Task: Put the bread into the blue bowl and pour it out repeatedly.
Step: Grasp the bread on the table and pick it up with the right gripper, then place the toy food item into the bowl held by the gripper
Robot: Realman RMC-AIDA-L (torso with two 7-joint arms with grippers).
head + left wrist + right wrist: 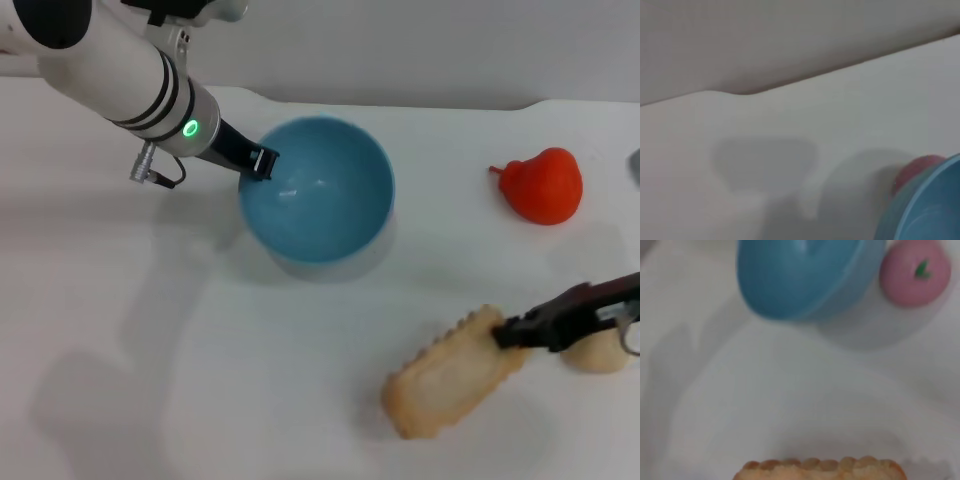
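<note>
The robot's right gripper should move the bread (450, 375) toward the bowl before it lets go, because the bread is short of the blue bowl's rim (360, 245).
The blue bowl (318, 190) is at the table's middle back, tilted with its opening toward me. My left gripper (260, 162) is shut on its left rim. The bowl also shows in the left wrist view (935, 210) and the right wrist view (800, 275). The bread (450, 375) is held up above the table at the front right with its plain tan side up and its ridged edge showing. It also shows in the right wrist view (820, 469). My right gripper (512, 331) is closed on the bread's right end.
A red toy fruit (545, 185) sits at the back right. A small round tan lump (598, 355) lies just right of the right gripper. A pink round toy fruit (915, 271) sits behind the bowl. The table's back edge meets a grey wall.
</note>
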